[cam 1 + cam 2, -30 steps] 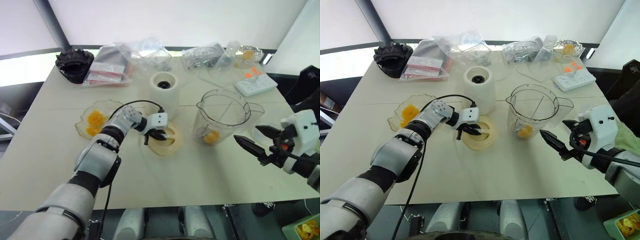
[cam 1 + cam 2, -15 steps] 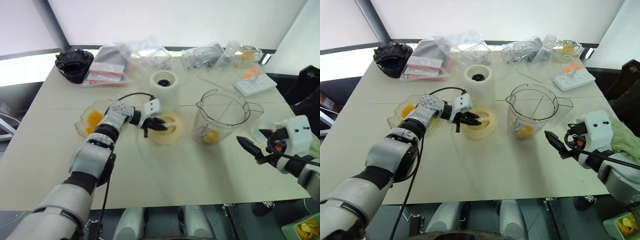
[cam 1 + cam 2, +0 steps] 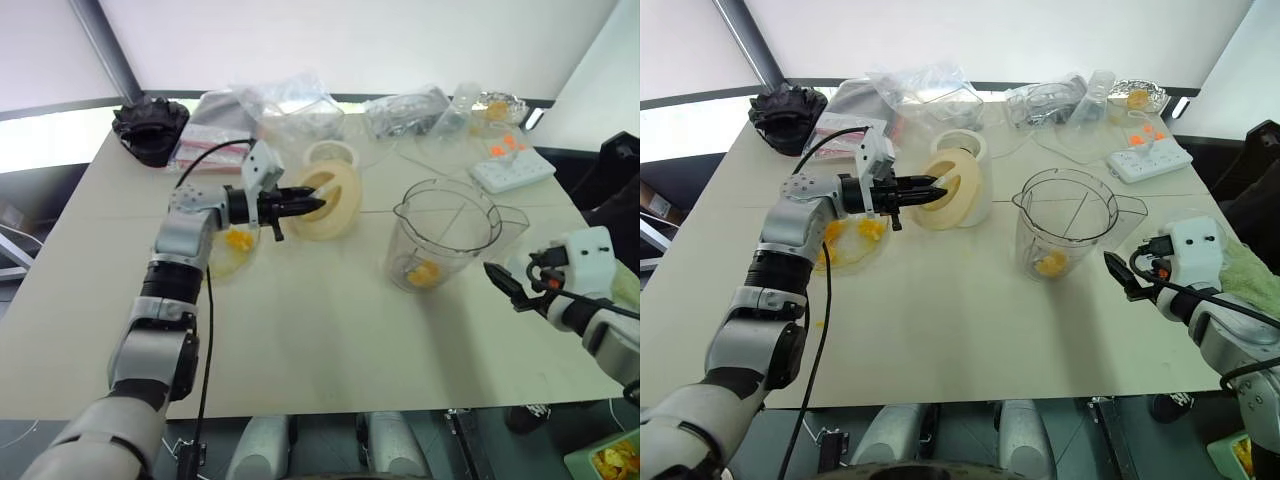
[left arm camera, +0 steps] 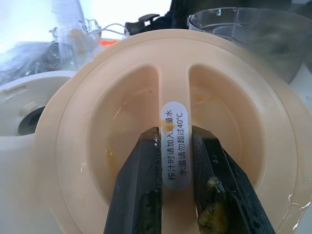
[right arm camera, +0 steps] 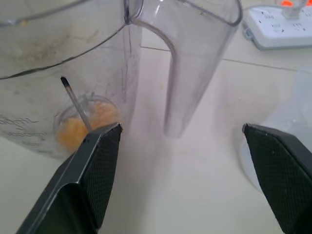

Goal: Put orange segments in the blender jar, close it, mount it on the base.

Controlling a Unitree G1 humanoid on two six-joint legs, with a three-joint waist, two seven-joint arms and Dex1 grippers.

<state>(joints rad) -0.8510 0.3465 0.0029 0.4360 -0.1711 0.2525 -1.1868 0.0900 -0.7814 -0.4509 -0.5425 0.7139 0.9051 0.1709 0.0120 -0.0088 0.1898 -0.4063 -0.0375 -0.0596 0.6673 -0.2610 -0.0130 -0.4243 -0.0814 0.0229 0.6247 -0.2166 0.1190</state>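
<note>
The jar's round body [image 3: 432,243] is far wider than my open fingers. My right gripper will next grab the jar by its narrow side handle [image 3: 511,226].
My left gripper [image 3: 303,205] is shut on the centre rib of the flat cream lid [image 3: 330,200]. It holds the lid on edge above the table, in front of the white base [image 3: 964,146]. In the left wrist view both fingers [image 4: 141,185] pinch the labelled rib. The clear blender jar [image 3: 445,235] stands upright at centre right with orange segments [image 3: 424,272] at its bottom. More orange segments [image 3: 235,240] lie in the glass bowl [image 3: 840,250] below my left arm. My right gripper [image 3: 502,281] is open, just right of the jar's handle [image 5: 195,58], with nothing between its fingers.
A white power strip [image 3: 510,168] lies at the back right. Clear plastic bags [image 3: 290,115] and a foil dish [image 3: 497,104] line the back edge. A black crumpled object [image 3: 148,125] sits at the back left. Bare tabletop [image 3: 330,330] spreads in front of the jar.
My left gripper has lifted the lid off the table and tipped it on edge. My right gripper has turned and dropped a little, toward the jar's handle.
</note>
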